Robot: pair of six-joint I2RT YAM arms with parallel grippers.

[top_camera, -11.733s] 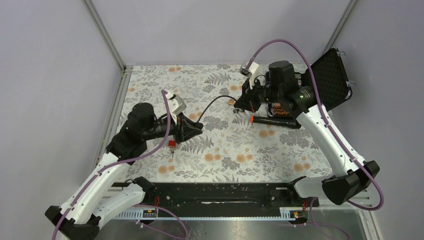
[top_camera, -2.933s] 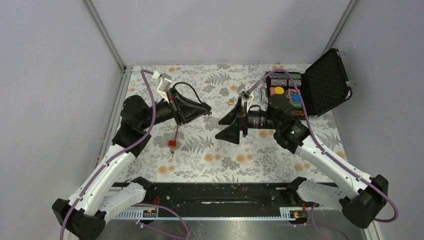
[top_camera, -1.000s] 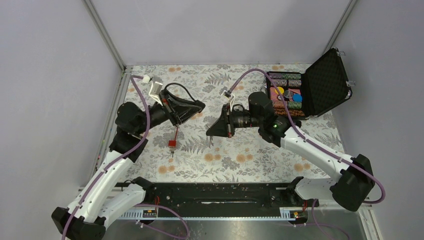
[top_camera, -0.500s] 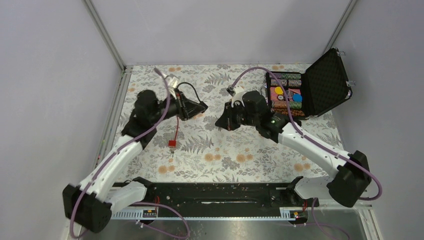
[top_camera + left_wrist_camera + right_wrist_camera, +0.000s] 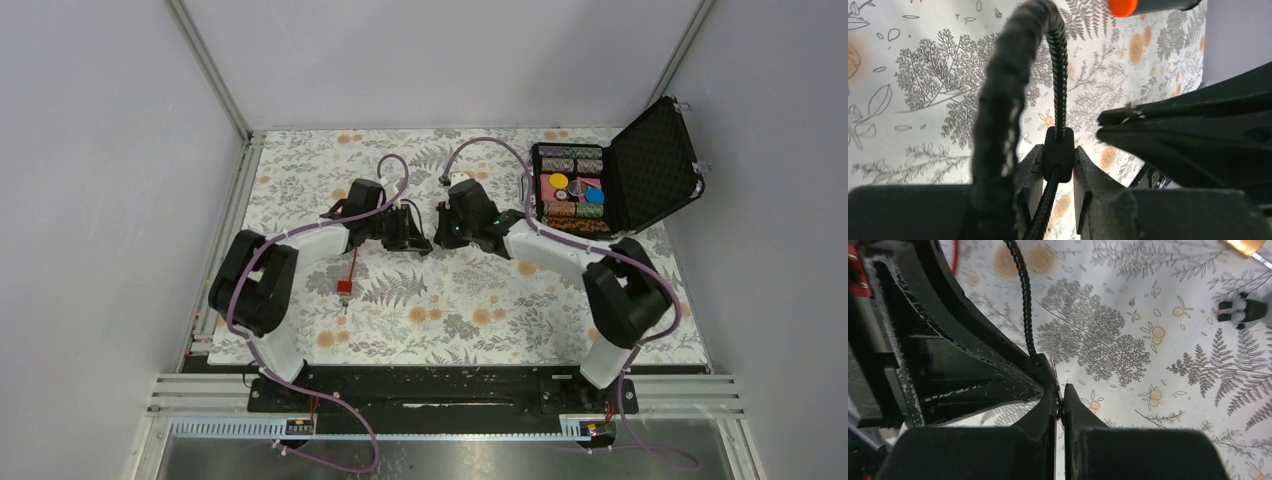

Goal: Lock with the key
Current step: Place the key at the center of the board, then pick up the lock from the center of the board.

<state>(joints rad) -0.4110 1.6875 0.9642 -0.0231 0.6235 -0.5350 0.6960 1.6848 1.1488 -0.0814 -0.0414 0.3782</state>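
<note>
The thin metal sliver is still above the cloth and would fall to it if I opened now, so my right gripper should lower the sliver about 6 cm first, then let go.
My left gripper (image 5: 416, 238) is shut on the small black block (image 5: 1058, 150) of the black wire loop (image 5: 998, 100), its pads squeezing the block from both sides. My right gripper (image 5: 441, 226) faces it tip to tip at mid-table. In the right wrist view my right gripper (image 5: 1060, 390) is pressed shut on a thin metal sliver, right beside the left gripper's fingers (image 5: 973, 375). I cannot tell whether the sliver is a key. A brass-coloured piece with a silvery bit, the padlock (image 5: 1245, 245), lies on the cloth at the top right edge.
A small red block (image 5: 343, 287) on a red wire lies on the floral cloth left of centre. An open black case (image 5: 655, 160) holding chips stands at the back right. An orange-tipped black cylinder (image 5: 1123, 6) and a small black-and-white object (image 5: 1243, 310) lie on the cloth.
Both arms have stretched in toward the table's middle. The left gripper carried the black loop right and the right gripper moved left, so the tips now meet.
</note>
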